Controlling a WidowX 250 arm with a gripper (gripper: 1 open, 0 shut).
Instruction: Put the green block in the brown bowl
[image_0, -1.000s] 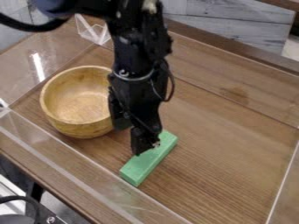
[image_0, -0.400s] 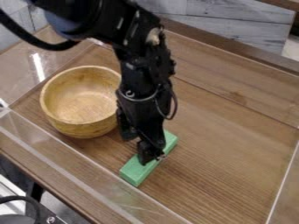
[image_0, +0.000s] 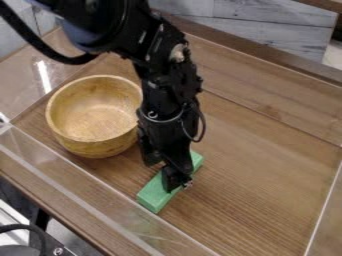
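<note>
My gripper is to grip the long sides of the green block (image_0: 156, 196), so that it can put the block in the brown bowl.
The green block (image_0: 156, 196) lies flat on the wooden table, just right of and in front of the brown bowl (image_0: 91, 116). My gripper (image_0: 171, 171) points straight down over the block's middle, its black fingers open and set on either side of the bar. The fingers hide part of the block's middle, so I cannot tell whether they touch it. The bowl stands upright and holds nothing, a short way left of the arm.
A clear plastic wall (image_0: 80, 215) runs along the table's near edge and another along the right side (image_0: 325, 215). Bare wooden tabletop (image_0: 261, 130) stretches right of the arm. The black arm rises from the gripper toward the upper left.
The gripper has sunk lower, down around the block's middle. Its jaws stay open. Block and bowl have not moved.
</note>
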